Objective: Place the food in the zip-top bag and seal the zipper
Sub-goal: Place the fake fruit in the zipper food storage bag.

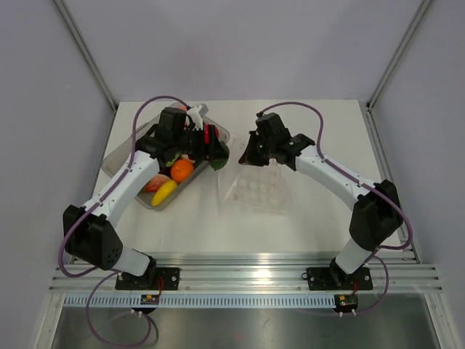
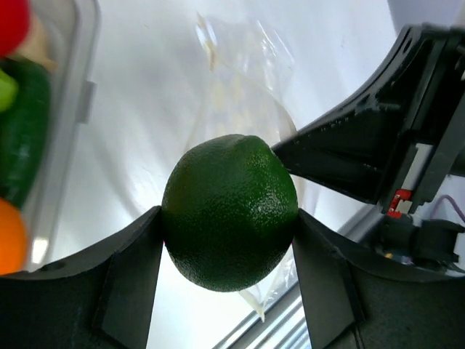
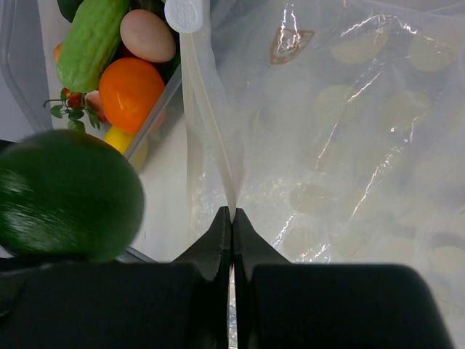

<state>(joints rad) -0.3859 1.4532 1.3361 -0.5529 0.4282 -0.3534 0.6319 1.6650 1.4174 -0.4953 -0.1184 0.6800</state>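
The dark green avocado hangs beside the bag's zipper and would fall outside the bag if I opened now. I should keep my left gripper closed on it and move about 6 cm down and about 5 cm to the right, into the bag's opening, before letting go.
My left gripper (image 2: 230, 218) is shut on a dark green avocado (image 2: 230, 211) and holds it above the table, between the clear tray and the bag; the avocado also shows in the right wrist view (image 3: 69, 196). My right gripper (image 3: 232, 212) is shut on the whitish zipper strip (image 3: 207, 123) of the transparent zip-top bag (image 3: 327, 145) and lifts that mouth edge. The bag (image 1: 254, 190) lies right of centre. More food lies in the clear tray (image 1: 120, 156): an orange (image 1: 182, 169), a yellow piece (image 1: 164, 192), a cucumber (image 3: 91, 40) and a peach-pink piece (image 3: 147, 34).
A white table lies under the bag. An aluminium rail (image 1: 247, 270) runs along the table's near edge. Grey walls close in the back and both sides.
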